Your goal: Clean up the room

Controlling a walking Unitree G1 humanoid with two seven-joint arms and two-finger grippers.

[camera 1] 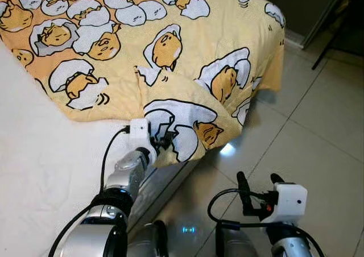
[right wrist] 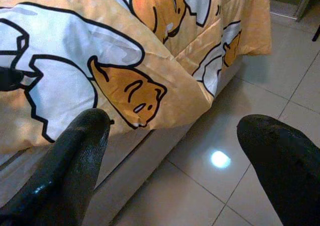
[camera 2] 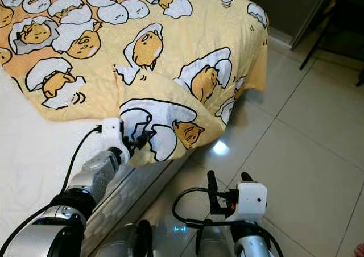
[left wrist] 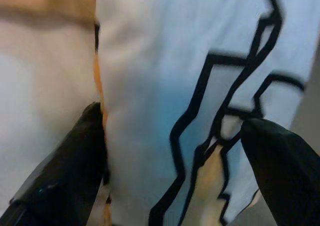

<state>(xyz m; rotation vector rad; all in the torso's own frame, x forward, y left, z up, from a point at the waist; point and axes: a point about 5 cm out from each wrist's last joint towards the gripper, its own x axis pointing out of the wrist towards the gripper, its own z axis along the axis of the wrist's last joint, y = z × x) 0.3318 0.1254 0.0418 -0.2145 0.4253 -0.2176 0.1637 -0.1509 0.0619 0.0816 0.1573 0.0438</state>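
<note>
The blanket (camera 1: 170, 52) has its folded corner (camera 1: 173, 135) hanging loose while the rest lies flat, so my left gripper will pick the blanket up by that corner next.
A yellow blanket (camera 1: 170, 52) printed with cartoon eggs lies over a bed with a white sheet (camera 1: 34, 154). One folded corner of the blanket (right wrist: 125, 61) hangs over the bed's edge. My left gripper (camera 1: 162, 140) is at that corner. In the left wrist view its fingers (left wrist: 65, 171) stand apart, open, with the blanket cloth (left wrist: 165, 86) between them. My right gripper (camera 1: 259, 182) is lower and to the right, above the floor, open and holding nothing. In the right wrist view it (right wrist: 170, 156) looks toward the hanging corner.
The pale tiled floor (camera 1: 318, 132) runs along the bed's right side, with a bright light reflection (camera 1: 227, 149) near the bed. The bed's grey side panel (camera 1: 165, 186) drops below the left gripper. Dark furniture legs (camera 1: 333, 32) stand at the far right.
</note>
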